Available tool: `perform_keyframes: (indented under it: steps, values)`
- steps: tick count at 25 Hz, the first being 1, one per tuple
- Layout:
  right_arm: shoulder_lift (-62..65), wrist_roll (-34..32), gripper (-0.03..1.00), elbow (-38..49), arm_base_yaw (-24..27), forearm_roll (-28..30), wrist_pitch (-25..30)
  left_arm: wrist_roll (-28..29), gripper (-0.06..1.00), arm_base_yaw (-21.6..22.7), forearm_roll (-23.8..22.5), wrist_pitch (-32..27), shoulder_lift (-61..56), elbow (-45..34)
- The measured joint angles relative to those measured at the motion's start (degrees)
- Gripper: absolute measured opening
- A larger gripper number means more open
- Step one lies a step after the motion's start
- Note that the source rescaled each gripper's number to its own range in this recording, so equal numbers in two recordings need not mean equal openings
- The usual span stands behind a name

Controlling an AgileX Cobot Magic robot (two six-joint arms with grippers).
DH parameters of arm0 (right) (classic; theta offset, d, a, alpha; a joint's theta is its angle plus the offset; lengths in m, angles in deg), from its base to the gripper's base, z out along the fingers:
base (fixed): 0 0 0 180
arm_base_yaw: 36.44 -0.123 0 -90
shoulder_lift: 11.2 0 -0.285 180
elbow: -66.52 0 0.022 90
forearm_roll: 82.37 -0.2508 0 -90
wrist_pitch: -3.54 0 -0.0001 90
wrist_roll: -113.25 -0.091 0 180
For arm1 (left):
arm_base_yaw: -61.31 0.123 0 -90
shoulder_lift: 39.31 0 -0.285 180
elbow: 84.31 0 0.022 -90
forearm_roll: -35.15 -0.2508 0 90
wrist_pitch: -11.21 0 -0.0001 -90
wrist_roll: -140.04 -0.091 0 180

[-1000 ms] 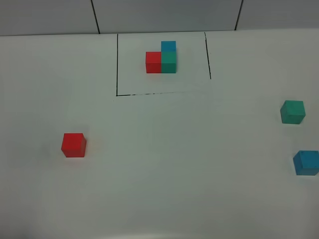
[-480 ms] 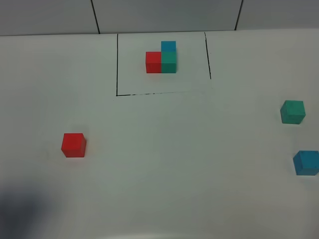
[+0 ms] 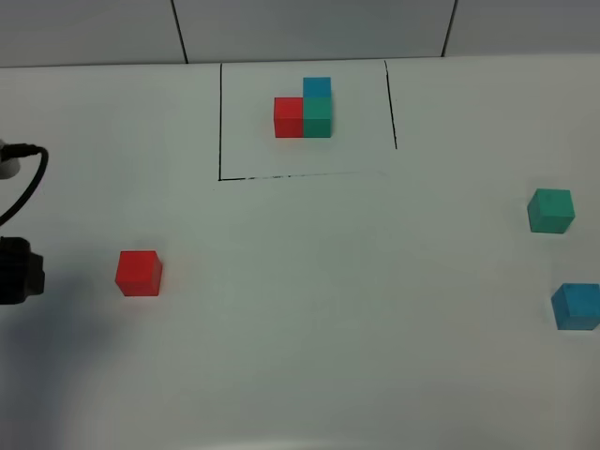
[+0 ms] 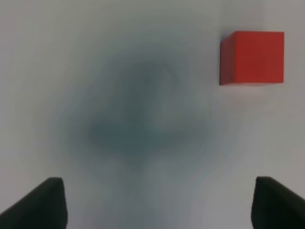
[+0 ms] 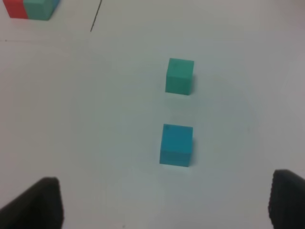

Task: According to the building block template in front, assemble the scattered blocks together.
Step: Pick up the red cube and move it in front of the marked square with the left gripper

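The loose red cube is next for my left gripper, which will hold it by its body to start rebuilding the template's shape.
The template, red, teal-green and blue cubes joined in an L, sits inside a black drawn outline at the back; its corner shows in the right wrist view. The loose red cube lies at the left. In the left wrist view the red cube is ahead and off to one side of my open, empty left gripper. The loose teal-green cube and blue cube lie at the right. In the right wrist view the teal-green cube and blue cube lie ahead of my open, empty right gripper.
The left arm's dark body and its cable show at the left edge of the white table, just left of the red cube. The right arm is outside the exterior view. A grey wall runs behind the table.
The left arm has come into the exterior view at the left edge, where half a second ago only a shadow lay. The cubes have not moved.
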Motion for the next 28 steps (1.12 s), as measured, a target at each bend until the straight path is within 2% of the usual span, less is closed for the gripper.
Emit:
perform_keyframes:
  steps: [3,7,9,12,15,21,28]
  values:
    - [0.0,-0.05,0.87,0.0,0.0,0.0,0.0,0.0,0.76,-0.73,0.81,-1.45,5.38,3.32]
    - [0.0,-0.05,0.87,0.0,0.0,0.0,0.0,0.63,0.76,-6.27,1.05,-1.59,11.54,6.43]
    - [0.0,-0.05,0.87,0.0,0.0,0.0,0.0,2.31,0.76,-9.36,0.73,-1.53,14.25,8.01]
    - [0.0,-0.05,0.87,0.0,0.0,0.0,0.0,7.76,0.76,-12.16,-1.57,-1.47,17.53,10.63]
    - [0.0,-0.05,0.87,0.0,0.0,0.0,0.0,11.98,0.76,-13.23,-3.83,-1.21,20.3,12.1]
    - [0.0,-0.05,0.87,0.0,0.0,0.0,0.0,14.11,0.76,-17.03,-4.37,2.17,27.02,12.92]
    - [0.0,-0.05,0.87,0.0,0.0,0.0,0.0,16.24,0.76,-17.18,-5.86,6.15,31.73,12.92]
